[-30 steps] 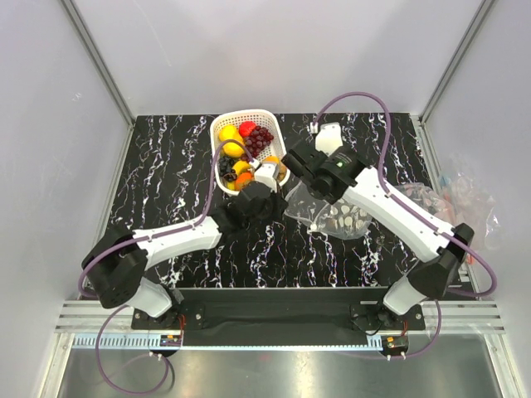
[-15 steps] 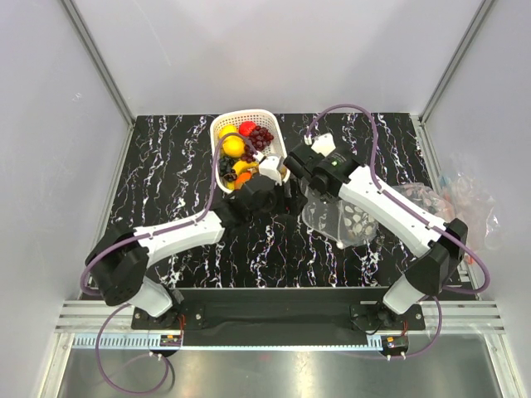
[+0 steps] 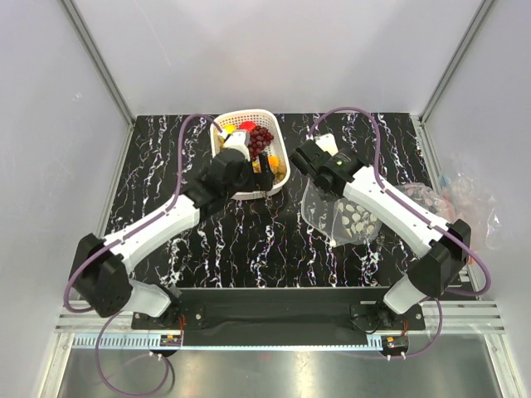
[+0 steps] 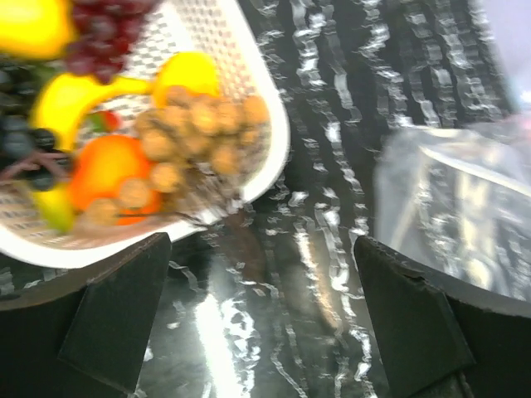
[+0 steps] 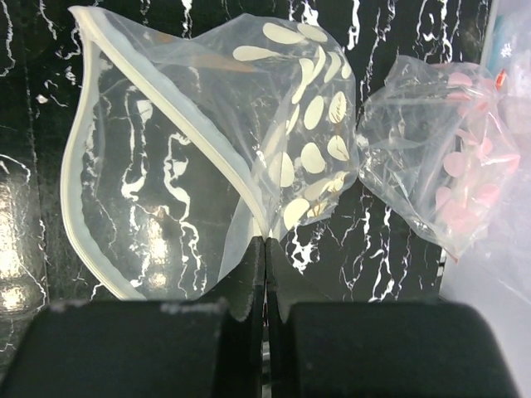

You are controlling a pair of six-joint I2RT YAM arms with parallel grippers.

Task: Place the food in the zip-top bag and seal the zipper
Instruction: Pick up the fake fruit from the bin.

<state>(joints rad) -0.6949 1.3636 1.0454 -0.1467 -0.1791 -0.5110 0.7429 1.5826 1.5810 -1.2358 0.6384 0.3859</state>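
Note:
I will reach the tan longans [image 4: 199, 124] with my left gripper and grab them by their bundled stem end [image 4: 237, 234], so the tan longans stay free to go into the bag's opening first.
The food lies in a white lattice basket [image 3: 217, 124] [image 4: 249, 66]: a bunch of tan longans on brown twigs [image 4: 199, 124], an orange [image 4: 104, 166], a banana [image 4: 66, 99], purple grapes [image 3: 261, 137] [image 4: 104, 37], a lemon [image 4: 25, 25] and a strawberry [image 3: 246, 126]. My left gripper [image 3: 267, 176] [image 4: 265, 307] hovers open and empty over the table at the basket's near right corner. The clear zip-top bag [image 3: 344, 215] [image 5: 207, 157], printed with cream leaves, has its mouth gaping and looks empty. My right gripper [image 3: 309, 178] [image 5: 265, 240] is shut on the bag's rim by the zipper strip.
A second clear bag with pink prints [image 5: 448, 166] [image 3: 431, 195] lies to the right of the zip-top bag, near the table's right edge. Grey walls close the table in at the back and sides. The black marbled tabletop [image 3: 166, 166] is glossy.
My left gripper has opened and swung from the bag's mouth back to the basket. The right gripper has shifted slightly, still pinching the bag.

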